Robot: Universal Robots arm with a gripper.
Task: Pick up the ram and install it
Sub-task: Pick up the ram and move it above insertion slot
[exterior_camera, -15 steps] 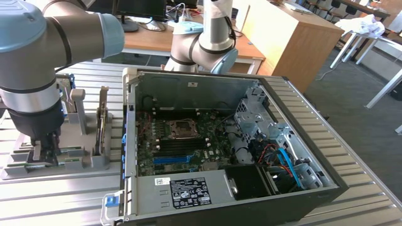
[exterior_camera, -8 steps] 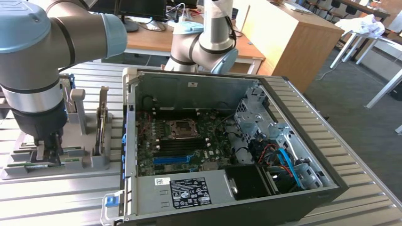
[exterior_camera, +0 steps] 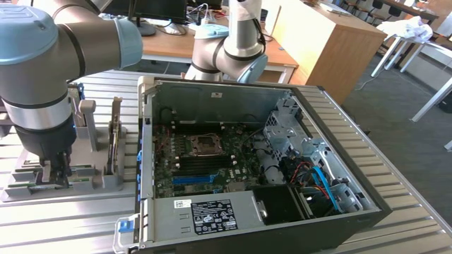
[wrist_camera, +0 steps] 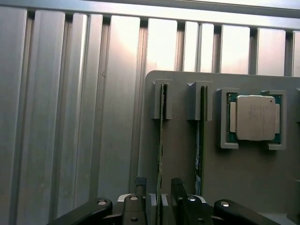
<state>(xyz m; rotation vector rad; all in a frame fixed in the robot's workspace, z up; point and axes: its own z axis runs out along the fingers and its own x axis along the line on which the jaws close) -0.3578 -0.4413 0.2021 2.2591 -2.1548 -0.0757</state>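
Next, my gripper grabs the ram stick by the middle of its top edge [exterior_camera: 54, 184] to install it, since the holder's slots hold the stick's ends.
Two ram sticks stand on edge in slots of a grey holder plate [wrist_camera: 243, 183]: one ram stick [wrist_camera: 161, 140] runs straight between my fingers, the other ram stick [wrist_camera: 200, 140] stands parallel beside it. My gripper [wrist_camera: 162, 199] is open, one finger [wrist_camera: 178, 192] on each side of the first stick, with a small gap still showing. In the exterior view my gripper [exterior_camera: 56, 172] is lowered into the holder [exterior_camera: 92, 182] at that view's left, beside the open computer case [exterior_camera: 247, 148].
A square silver processor [wrist_camera: 253, 117] lies in its own pocket on the plate. Inside the case the motherboard's dark memory slots [exterior_camera: 205, 163] sit below the CPU socket [exterior_camera: 205, 142]. A power supply [exterior_camera: 205, 214] fills the near end. A second arm [exterior_camera: 236, 53] stands behind the case.
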